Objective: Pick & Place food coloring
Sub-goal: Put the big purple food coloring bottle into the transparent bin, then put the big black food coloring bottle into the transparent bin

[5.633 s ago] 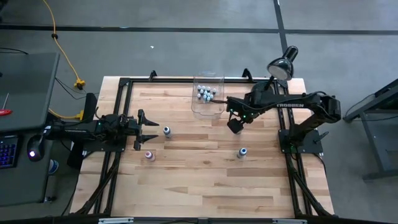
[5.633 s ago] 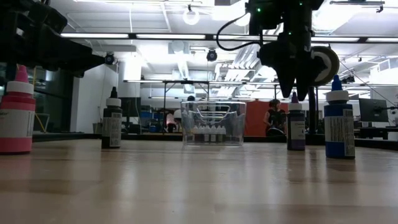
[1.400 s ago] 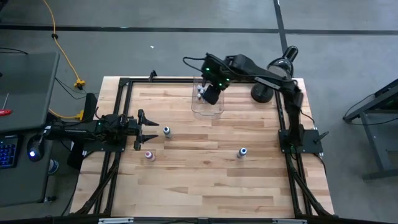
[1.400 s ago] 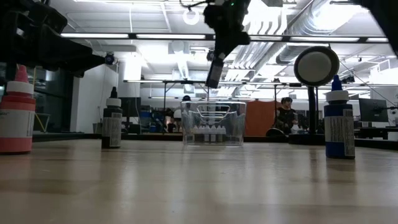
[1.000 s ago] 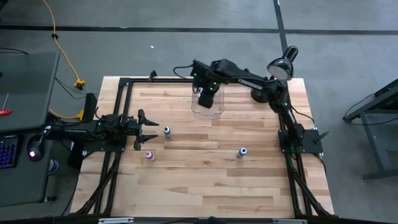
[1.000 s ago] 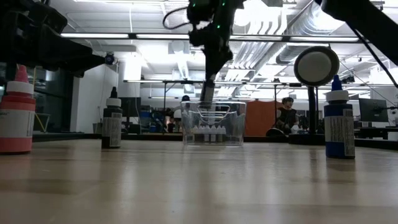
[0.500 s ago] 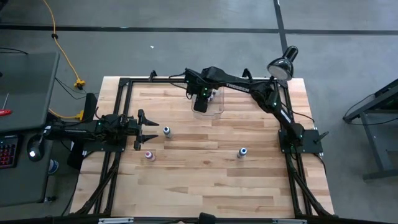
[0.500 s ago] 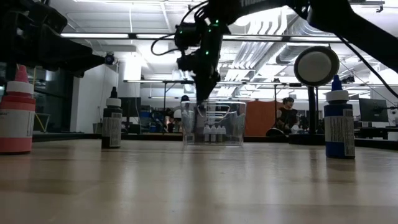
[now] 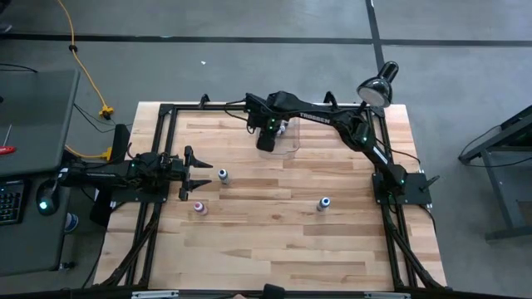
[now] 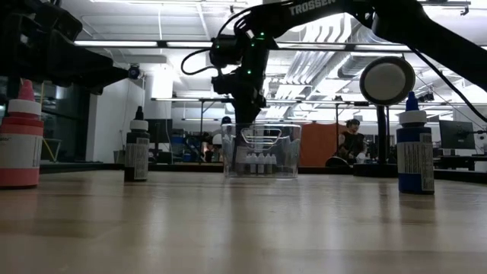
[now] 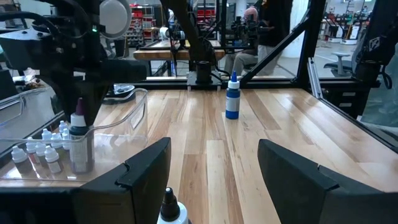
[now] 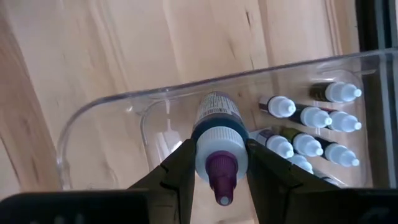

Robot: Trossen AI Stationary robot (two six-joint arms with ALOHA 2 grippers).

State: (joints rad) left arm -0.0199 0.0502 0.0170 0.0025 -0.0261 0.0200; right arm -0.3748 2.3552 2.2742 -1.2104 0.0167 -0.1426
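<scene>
The purple-tipped bottle's body [image 12: 217,112] is low inside the clear bin's rim, so the robot's right gripper needs to open, and the bottle would stand there.
A clear bin [image 9: 287,143] stands at the table's far middle, with several small white-capped food coloring bottles [image 12: 308,144] on its floor. My right gripper [image 9: 266,137] reaches down into the bin's left part, shut on a purple-tipped bottle [image 12: 219,134]. Three more bottles stand upright on the table: a dark one [image 9: 223,174], a pink one [image 9: 199,207] and a blue one [image 9: 325,203]. My left gripper [image 9: 195,173] waits open at the table's left, just beside the dark bottle. My right gripper pinches the purple-tipped bottle by its white cap [image 12: 206,158] between the two fingers [image 12: 180,171]. The fingers come from above and point down. The bottle stands upright with its body inside the bin's wall [image 10: 228,156]; whether its base touches the floor I cannot tell.
A black frame rail [image 9: 166,108] runs around the table. A desk lamp [image 9: 378,83] stands at the far right corner. Bare wood lies in the middle and near half. People show in the room beyond the table in the low view.
My right gripper has carried the purple-tipped bottle a little toward the table's left edge and down, from above the bin's rim into the bin. The bottle stays upright in the shut fingers. The other bottles and my left gripper have kept still.
</scene>
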